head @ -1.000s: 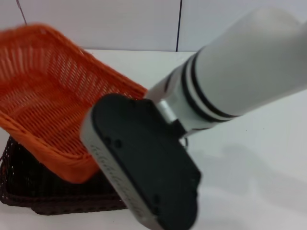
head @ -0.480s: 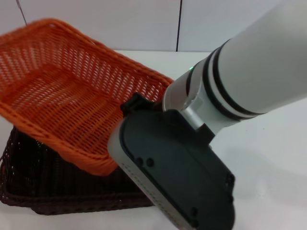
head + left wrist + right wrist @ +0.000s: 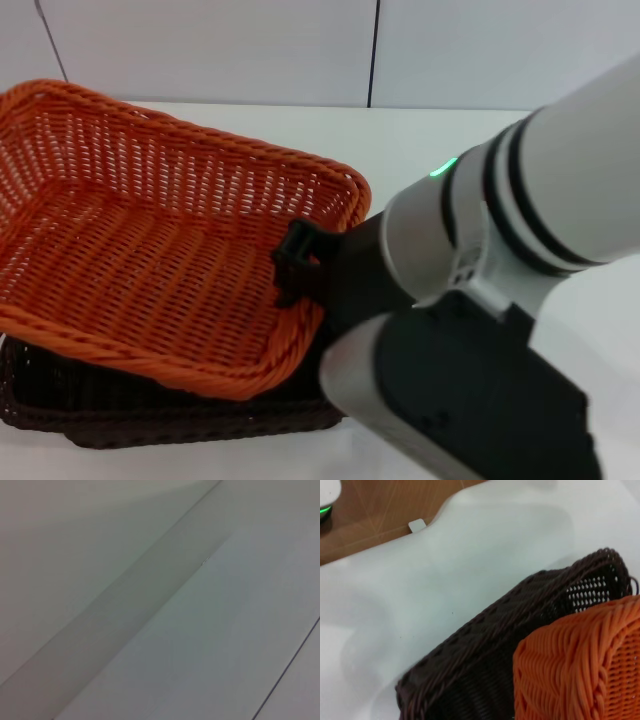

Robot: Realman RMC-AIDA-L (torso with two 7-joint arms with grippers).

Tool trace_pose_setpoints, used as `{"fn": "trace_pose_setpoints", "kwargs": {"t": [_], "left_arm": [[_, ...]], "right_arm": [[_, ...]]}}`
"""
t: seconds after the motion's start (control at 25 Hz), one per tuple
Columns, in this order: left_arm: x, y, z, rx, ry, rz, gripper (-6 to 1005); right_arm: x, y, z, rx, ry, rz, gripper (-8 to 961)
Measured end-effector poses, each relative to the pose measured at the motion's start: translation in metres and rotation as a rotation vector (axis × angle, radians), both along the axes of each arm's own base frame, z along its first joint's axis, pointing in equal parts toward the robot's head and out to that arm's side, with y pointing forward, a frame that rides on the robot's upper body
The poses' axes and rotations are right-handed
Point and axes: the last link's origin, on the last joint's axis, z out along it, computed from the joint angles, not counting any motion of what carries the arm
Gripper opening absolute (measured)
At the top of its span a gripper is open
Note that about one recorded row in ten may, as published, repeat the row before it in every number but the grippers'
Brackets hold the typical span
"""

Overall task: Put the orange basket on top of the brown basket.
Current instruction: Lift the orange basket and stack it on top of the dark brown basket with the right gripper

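The orange basket is tilted, with its lower edge [image 3: 130, 362] across the dark rim, so the robot's right gripper should move about 4 cm to the right and straighten it over the brown basket [image 3: 200, 425] before it opens.
The orange basket [image 3: 150, 240] lies over the brown basket [image 3: 150, 422], slightly tilted, its left end higher and its right end low over the dark rim. My right gripper [image 3: 312, 268] grips the orange basket's right rim; one black finger [image 3: 295, 262] shows inside the basket, and the other is hidden behind the rim. The right wrist view shows the orange rim [image 3: 580, 665] close beside the brown basket's corner [image 3: 495, 645]. My left gripper is out of view; its wrist view shows only plain pale surfaces.
The white table [image 3: 450, 140] stretches behind and to the right of the baskets, up to a pale wall. My right forearm [image 3: 540, 200] fills the lower right of the head view. A wooden floor [image 3: 380, 505] shows beyond the table edge.
The orange basket has moved right and come down flatter over the brown basket. My right arm has swung right with it.
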Motion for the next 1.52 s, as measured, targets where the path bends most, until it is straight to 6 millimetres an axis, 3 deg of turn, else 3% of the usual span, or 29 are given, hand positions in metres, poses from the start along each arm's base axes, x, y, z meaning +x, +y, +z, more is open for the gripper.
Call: {"fn": "trace_pose_setpoints", "kwargs": {"t": [0.28, 0.68, 1.36, 1.52], "left_arm": [[0.007, 0.0, -0.004, 0.029, 0.012, -0.038, 828], [0.004, -0.003, -0.012, 0.047, -0.021, -0.044, 828], [-0.002, -0.014, -0.016, 0.041, -0.03, -0.018, 828], [-0.002, -0.015, -0.016, 0.044, -0.03, -0.02, 828]], "right_arm": [[0.021, 0.009, 0.008, 0.017, -0.039, 0.132, 126], [0.019, 0.013, 0.021, 0.009, -0.042, 0.12, 127], [0.033, 0.006, 0.006, 0.08, -0.089, 0.091, 130], [0.034, 0.003, 0.003, 0.089, -0.122, 0.118, 203]]}}
